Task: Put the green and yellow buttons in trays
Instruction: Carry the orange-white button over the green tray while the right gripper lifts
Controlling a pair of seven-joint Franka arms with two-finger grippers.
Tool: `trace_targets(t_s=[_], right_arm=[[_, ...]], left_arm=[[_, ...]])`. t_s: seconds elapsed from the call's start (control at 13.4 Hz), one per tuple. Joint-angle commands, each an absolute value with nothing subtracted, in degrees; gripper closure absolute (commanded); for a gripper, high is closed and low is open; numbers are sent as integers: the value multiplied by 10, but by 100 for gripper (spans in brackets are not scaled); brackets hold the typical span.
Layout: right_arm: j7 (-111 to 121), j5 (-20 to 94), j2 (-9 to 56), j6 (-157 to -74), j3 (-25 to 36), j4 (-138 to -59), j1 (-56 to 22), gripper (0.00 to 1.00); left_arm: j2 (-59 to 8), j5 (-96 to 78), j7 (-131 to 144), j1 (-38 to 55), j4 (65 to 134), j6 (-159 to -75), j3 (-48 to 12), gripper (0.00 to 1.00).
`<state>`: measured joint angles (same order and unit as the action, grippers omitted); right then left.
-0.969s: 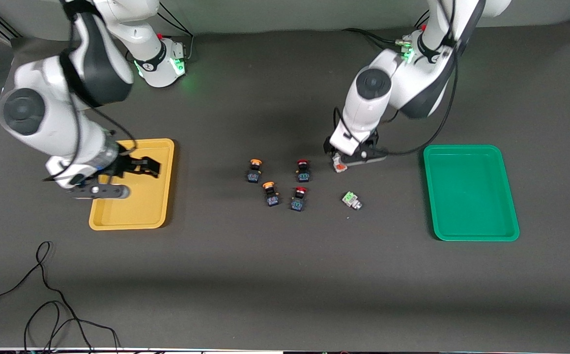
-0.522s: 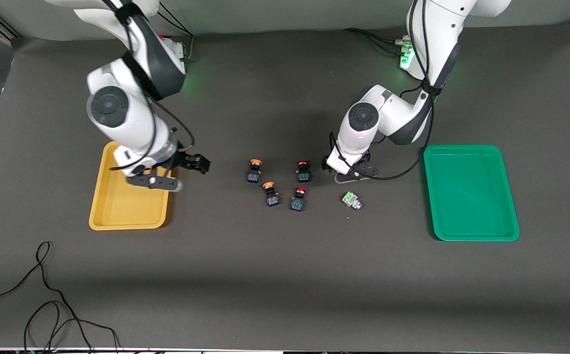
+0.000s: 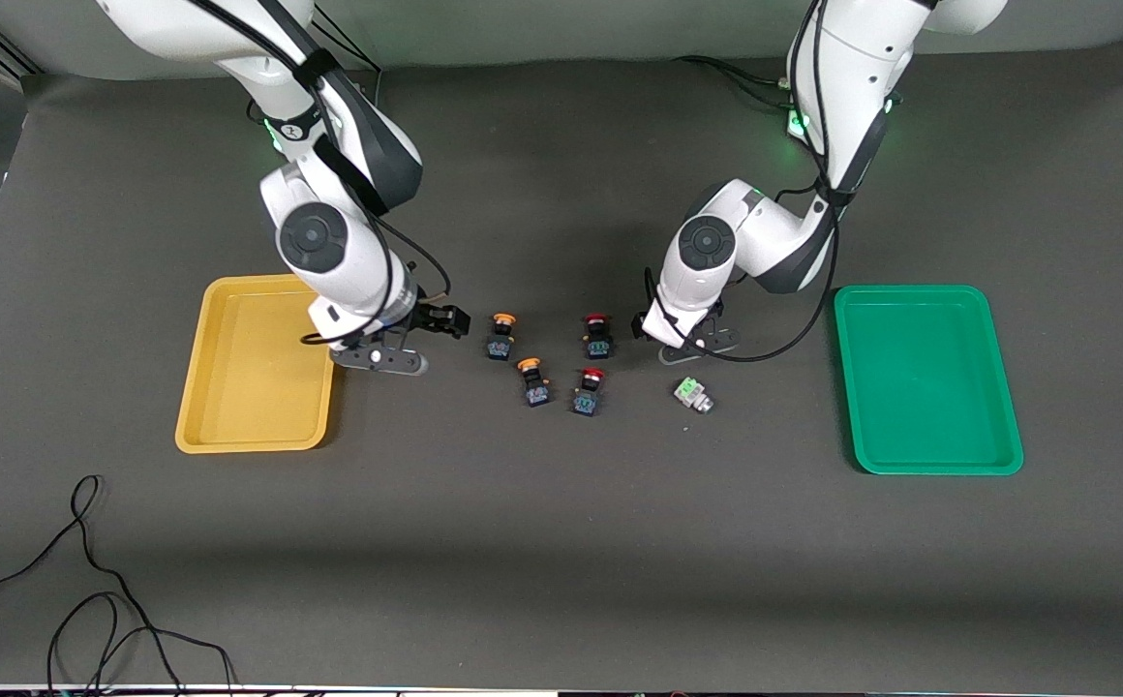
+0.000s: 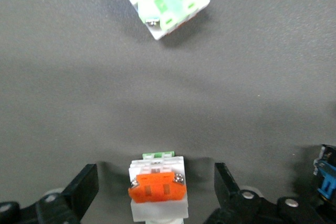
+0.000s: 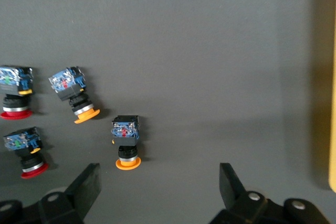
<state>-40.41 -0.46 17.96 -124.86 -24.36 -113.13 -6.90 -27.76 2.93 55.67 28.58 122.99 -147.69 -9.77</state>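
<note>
I need to close my left gripper now, and it would hold the pale block with the orange-red side (image 4: 157, 195). Its fingers reach down beside the block in the left wrist view.
My left gripper (image 3: 680, 341) is open and low over the table, its fingers (image 4: 84, 190) apart on either side of a pale block with an orange-red face (image 4: 157, 195), not touching it; my hand hides that block in the front view. A pale block with a green face (image 3: 692, 393) lies nearer the camera and shows in the left wrist view (image 4: 164, 3). My right gripper (image 3: 445, 321) is open and empty beside a yellow-capped button (image 3: 501, 336), which shows in the right wrist view (image 5: 126, 142). The second yellow-capped button (image 3: 532, 380) lies nearer the camera. The yellow tray (image 3: 223, 426) and green tray (image 3: 939, 463) hold nothing.
Two black buttons with red caps (image 3: 597, 335) (image 3: 588, 391) lie between the yellow-capped buttons and my left gripper. A black cable (image 3: 87, 581) lies at the table's near corner toward the right arm's end. The yellow tray's rim (image 5: 329, 87) shows in the right wrist view.
My right arm swung from over the yellow tray to beside the yellow-capped buttons. My left gripper moved over the orange-faced block, which no longer shows in the front view.
</note>
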Motion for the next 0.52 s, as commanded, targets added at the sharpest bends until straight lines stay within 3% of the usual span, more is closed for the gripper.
trace_targets(t_s=[0.0, 0.22, 0.3, 0.45], right_arm=[[-417, -4, 215, -1272, -243, -1126, -83, 0], [-450, -10, 249, -1294, -243, -1128, -104, 0], [-468, -21, 259, -1309, -243, -1128, -114, 0], [-496, -59, 283, -1325, -243, -1127, -122, 0]], left_arm=[[-273, 40, 598, 293, 1231, -1478, -95, 26], [-264, 39, 601, 292, 1230, -1470, -96, 69], [-260, 39, 601, 291, 1228, -1464, -96, 75], [-247, 39, 592, 287, 1214, -1420, -96, 79]])
